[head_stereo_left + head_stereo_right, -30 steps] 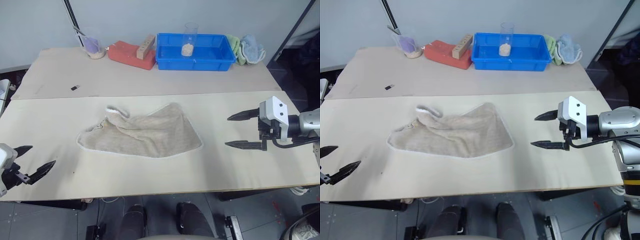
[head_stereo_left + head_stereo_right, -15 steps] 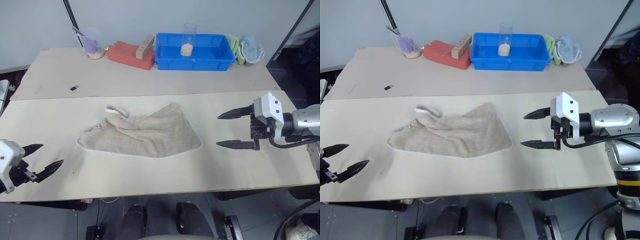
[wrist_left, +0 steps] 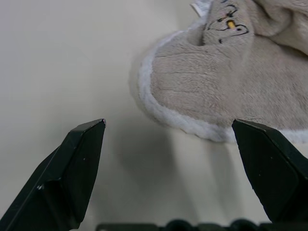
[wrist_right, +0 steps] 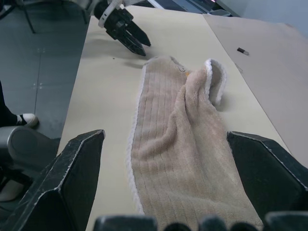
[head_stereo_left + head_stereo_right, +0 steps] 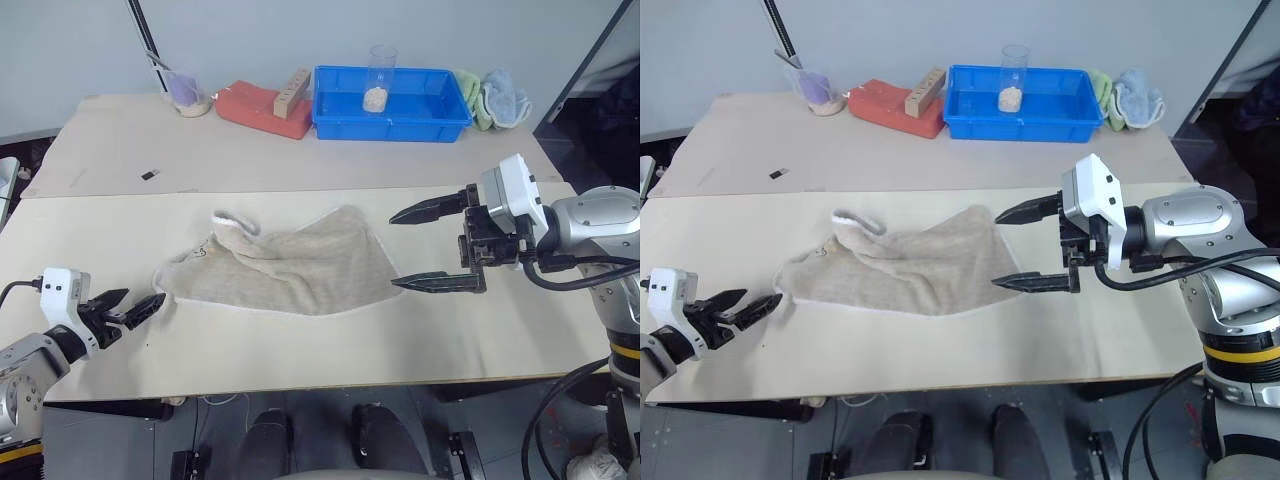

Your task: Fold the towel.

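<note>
My left gripper picks up the towel (image 5: pixel 285 265) by the white-edged corner (image 5: pixel 168 280) beside the embroidered figure next, to spread and fold it.
The beige towel (image 5: pixel 285 265) with white stitched edging lies crumpled in the middle of the near table, one corner curled over at its far left and a small dark mark (image 3: pixel 230 26) near that end. My left gripper (image 5: pixel 140 308) stands open just off the towel's left tip, low over the table. Open too, my right gripper (image 5: pixel 415 248) hovers at the towel's right edge, one finger above it and one beside it. The right wrist view looks along the towel (image 4: pixel 192 144) to the left gripper (image 4: pixel 130 36) at its far end.
On the far table stand a blue bin (image 5: pixel 390 105) with a glass jar (image 5: pixel 378 78), a red block (image 5: pixel 262 108) with a wooden piece, a cup (image 5: pixel 185 88), and green and light-blue cloths (image 5: pixel 492 98). The table's front edge (image 5: pixel 320 385) runs well in front of both grippers.
My right gripper has swung left and up to the towel's right edge. The left gripper has moved forward and in toward the towel's left tip, rolling as it went. The towel has not moved.
</note>
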